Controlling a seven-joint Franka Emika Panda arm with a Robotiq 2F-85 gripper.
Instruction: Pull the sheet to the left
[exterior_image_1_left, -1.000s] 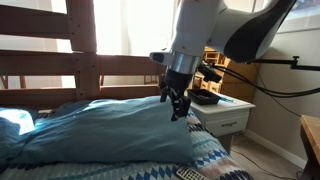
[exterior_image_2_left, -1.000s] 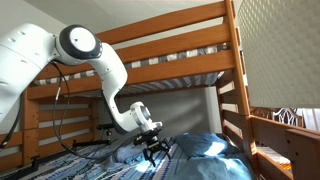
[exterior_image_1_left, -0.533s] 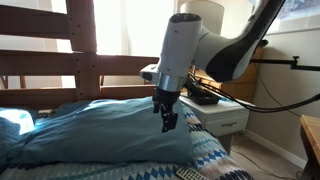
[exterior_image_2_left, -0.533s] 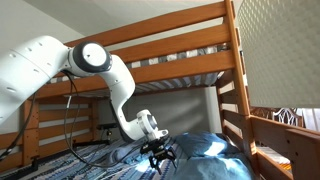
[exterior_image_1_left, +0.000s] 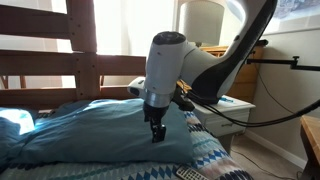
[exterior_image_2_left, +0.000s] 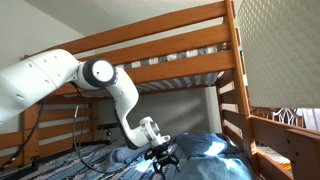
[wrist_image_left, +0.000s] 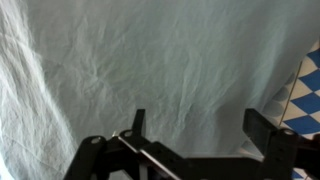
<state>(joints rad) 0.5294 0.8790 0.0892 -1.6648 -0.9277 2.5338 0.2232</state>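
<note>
The sheet needs to be pulled across the bed. My gripper should next grab a fold of the sheet (exterior_image_1_left: 95, 130) from above, near the sheet's edge beside the zigzag quilt.
The teal-blue sheet (exterior_image_1_left: 95, 130) lies wrinkled and bunched across the bed in both exterior views (exterior_image_2_left: 205, 147), and it fills the wrist view (wrist_image_left: 150, 60). My gripper (exterior_image_1_left: 157, 134) hangs just above the sheet's right part, fingers pointing down. It also shows in an exterior view (exterior_image_2_left: 166, 161) above the bed. In the wrist view the gripper (wrist_image_left: 198, 125) is open with only sheet between the two fingers. Nothing is held.
A zigzag patterned quilt (exterior_image_1_left: 215, 160) covers the bed's near end and shows at the wrist view's right edge (wrist_image_left: 308, 90). A wooden bunk frame (exterior_image_2_left: 190, 45) stands overhead, with rails (exterior_image_1_left: 60, 65) behind. A white nightstand (exterior_image_1_left: 225, 115) stands beside the bed.
My arm has swung left over the sheet and lowered; the gripper is now closer to the fabric and stays open.
</note>
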